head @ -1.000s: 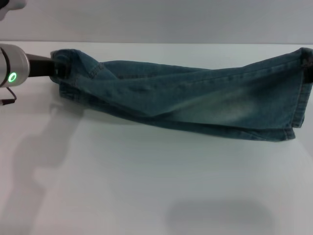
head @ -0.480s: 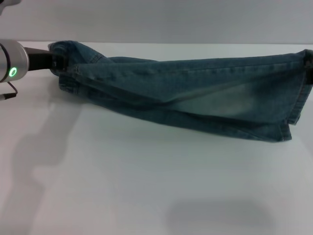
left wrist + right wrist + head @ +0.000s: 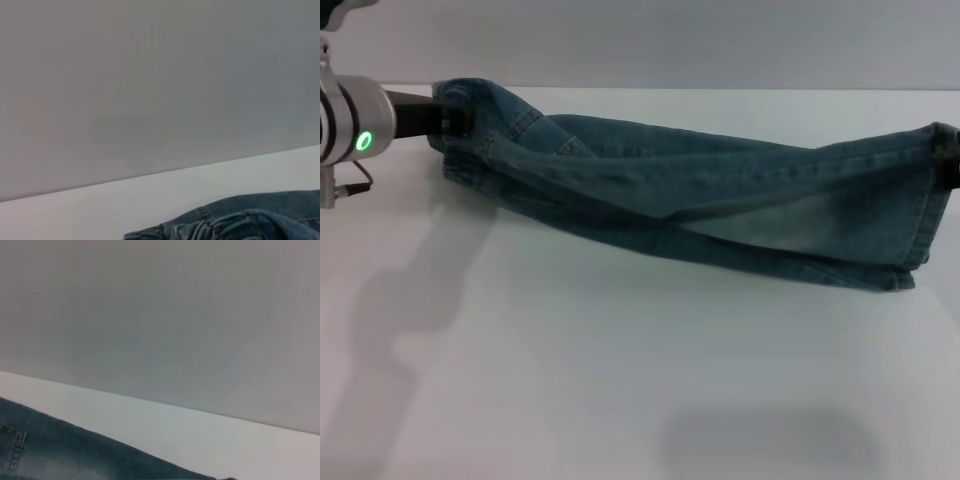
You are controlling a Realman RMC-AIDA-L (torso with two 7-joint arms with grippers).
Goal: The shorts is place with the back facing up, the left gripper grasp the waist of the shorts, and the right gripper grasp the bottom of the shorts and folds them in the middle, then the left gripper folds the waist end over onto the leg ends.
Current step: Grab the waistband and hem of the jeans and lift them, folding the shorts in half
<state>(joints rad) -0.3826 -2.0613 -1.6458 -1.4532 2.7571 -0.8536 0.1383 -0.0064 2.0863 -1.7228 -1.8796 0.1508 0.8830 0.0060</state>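
Note:
My left gripper needs to keep hold of the shorts until I bring them about 5 cm further toward the far edge of the table and about 1 cm down, because the shorts' waist end [image 3: 475, 93] is still bunched up in its fingers.
The blue denim shorts [image 3: 700, 205] hang stretched in a long folded band above the white table [image 3: 620, 380], in the head view. My left gripper [image 3: 448, 115] is shut on the waist end at the far left, its fingers buried in the fabric. At the right edge of the view, my right gripper [image 3: 950, 165] is shut on the leg ends and barely shows. The band sags in the middle, with its lower hem [image 3: 880, 280] near the table. Denim also shows in the left wrist view as bunched shorts [image 3: 240, 225] and in the right wrist view as flat shorts [image 3: 60, 450].
A plain grey wall [image 3: 670, 40] stands behind the table's far edge. The left arm's silver wrist with a green light [image 3: 360, 135] is at the left edge, and it casts a shadow on the table below.
The waist end in my left gripper has shifted slightly right and up. The leg end at the right has dropped a little, and the folds in the denim have rearranged.

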